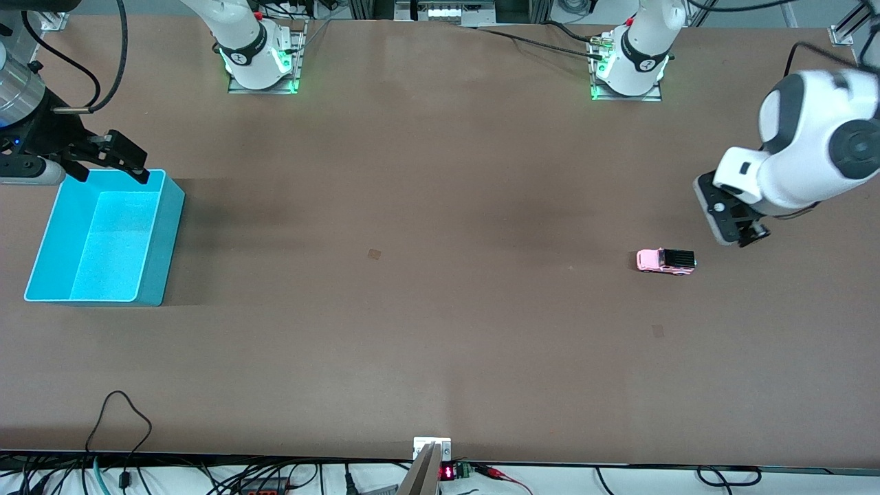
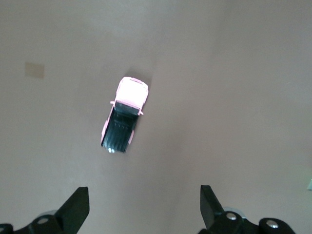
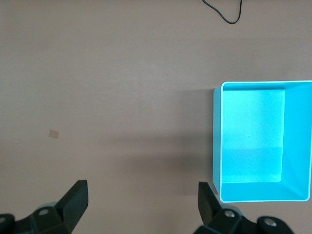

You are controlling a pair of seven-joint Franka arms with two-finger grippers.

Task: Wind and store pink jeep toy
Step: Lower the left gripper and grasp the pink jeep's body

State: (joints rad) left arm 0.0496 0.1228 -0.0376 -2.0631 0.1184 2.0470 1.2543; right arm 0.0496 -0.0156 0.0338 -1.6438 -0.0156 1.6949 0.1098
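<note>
My left gripper grabs the pink jeep toy by its black ribbed roof part next, to wind it.
The pink jeep toy stands on the brown table toward the left arm's end, with its black ribbed roof part toward that end. In the left wrist view the jeep lies ahead of the fingertips, untouched. My left gripper hovers just beside the jeep, toward the robots' bases, open and empty. The cyan bin stands empty at the right arm's end. My right gripper hangs open and empty over the bin's rim that faces the robots. In the right wrist view the bin lies to one side.
Small tape marks lie on the table near its middle and nearer the camera than the jeep. A black cable loop and a camera mount sit at the front edge.
</note>
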